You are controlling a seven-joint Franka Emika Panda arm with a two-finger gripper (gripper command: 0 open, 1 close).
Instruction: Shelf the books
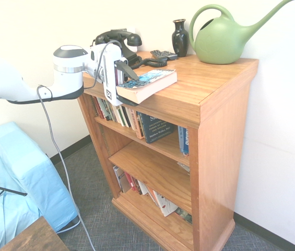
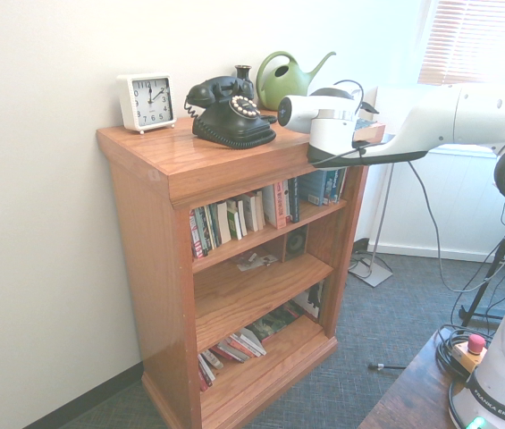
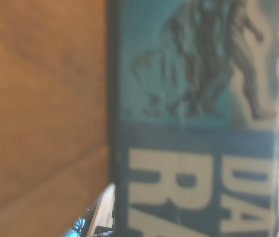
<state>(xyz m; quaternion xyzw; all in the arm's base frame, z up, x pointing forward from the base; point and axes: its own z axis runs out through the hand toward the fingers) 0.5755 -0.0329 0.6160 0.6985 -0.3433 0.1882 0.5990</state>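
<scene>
One dark finger is above the blue cover and the other is under the book's overhanging end. My gripper should close on the book, because closing now would hold it.
The book, a thick paperback with a blue cover and cream page edges, lies flat on the top of the orange-brown shelf, its near end sticking out over the front edge. My gripper reaches in sideways at that end and stands open. One dark finger is angled above the cover and the other is under the overhang. The wrist view is filled by the book's blue spine with large white letters, beside the wooden top. In the second exterior view the wrist hides the fingers.
On the top stand a black telephone, a black vase, a green watering can and a white clock. Upright books fill the upper shelf; the middle shelf is mostly bare. A blue-covered object stands at left.
</scene>
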